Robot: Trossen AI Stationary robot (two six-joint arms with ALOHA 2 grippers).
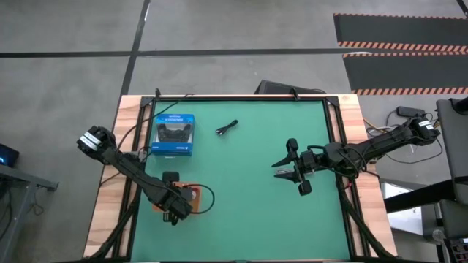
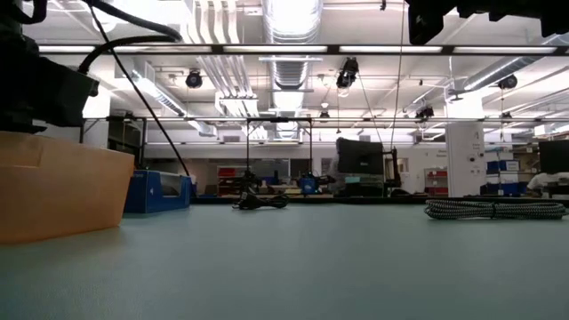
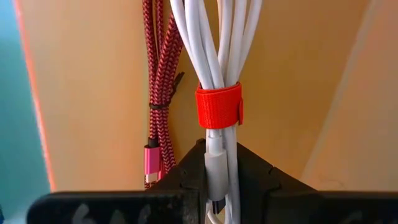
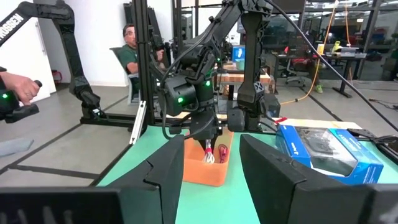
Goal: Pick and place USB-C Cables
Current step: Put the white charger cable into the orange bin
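Observation:
I should open my left gripper now. It is holding the white cable bundle (image 3: 219, 68) low inside the orange tray's (image 3: 298, 81) edges, so the bundle would lie there.
My left gripper (image 1: 175, 208) is over the deep orange box (image 1: 191, 194) at the table's near left and is shut on the white cable bundle (image 3: 217, 56), which is bound by a red strap (image 3: 219, 106). The red-pink braided cable (image 3: 158, 87) lies in the box beside it. The black cable (image 1: 228, 128) lies on the green mat at the far middle. A grey braided cable (image 2: 493, 209) lies on the mat, seen only in the low view. My right gripper (image 1: 296, 172) is open above the mat on the right, touching nothing. My left gripper pinches the white bundle between its two fingers at its plug end (image 3: 214, 171), just short of the red strap. The fingers (image 4: 208, 134) come from above, pointing down. The bundle hangs below them into the box (image 4: 208, 168); I cannot tell whether its lower end rests there.
The blue box picturing a game controller (image 1: 173, 135) stands at the far left of the mat, beyond the orange box. Open green mat lies between the two arms. In the right wrist view, a seated person (image 4: 130, 50) is in the room beyond the table.

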